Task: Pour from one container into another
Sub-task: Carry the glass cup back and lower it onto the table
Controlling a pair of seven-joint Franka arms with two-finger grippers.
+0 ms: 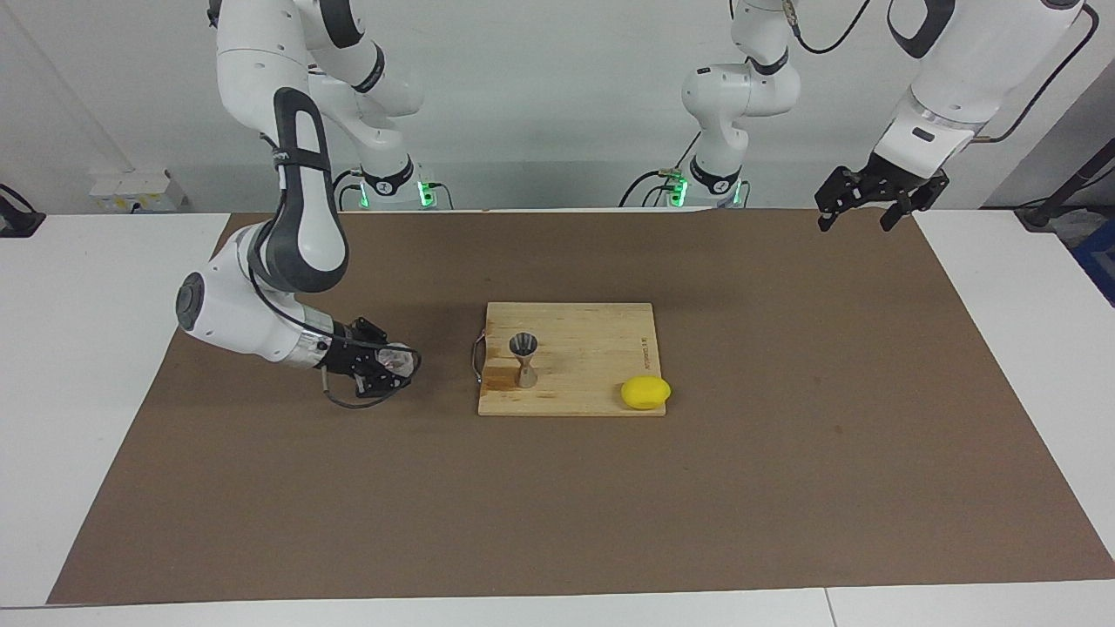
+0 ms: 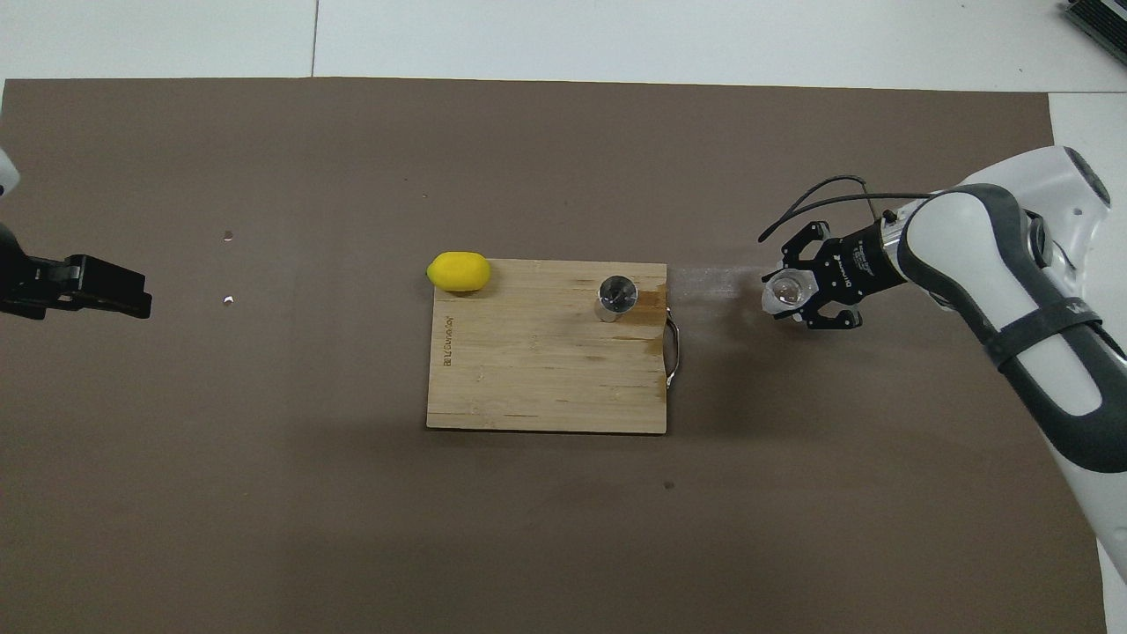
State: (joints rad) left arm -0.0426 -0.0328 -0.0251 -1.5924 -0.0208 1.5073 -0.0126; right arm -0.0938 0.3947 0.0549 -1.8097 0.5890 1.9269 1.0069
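My right gripper should stay closed for now, because the small clear cup (image 1: 396, 357) is hanging above the brown mat and would fall if my right gripper opened now. I should move the cup about 10 cm away from the cutting board and lower it about 6 cm first, then let go.
My right gripper (image 1: 394, 362) (image 2: 786, 293) is shut on the small clear cup (image 1: 396, 357) (image 2: 784, 290), low over the brown mat beside the board's handle end. Whether the cup touches the mat I cannot tell. The steel hourglass jigger (image 1: 523, 358) (image 2: 616, 296) stands upright on the wooden cutting board (image 1: 592, 344) (image 2: 528, 379), at the corner toward the right arm's end. My left gripper (image 1: 855, 223) (image 2: 132, 295) waits open in the air over the middle of the mat's edge at the left arm's end.
A yellow lemon (image 1: 645, 393) (image 2: 459, 271) lies at the board's corner farthest from the robots, toward the left arm's end. A dark wet patch (image 2: 651, 299) marks the board beside the jigger. The board's metal handle (image 2: 673, 350) juts toward the right gripper.
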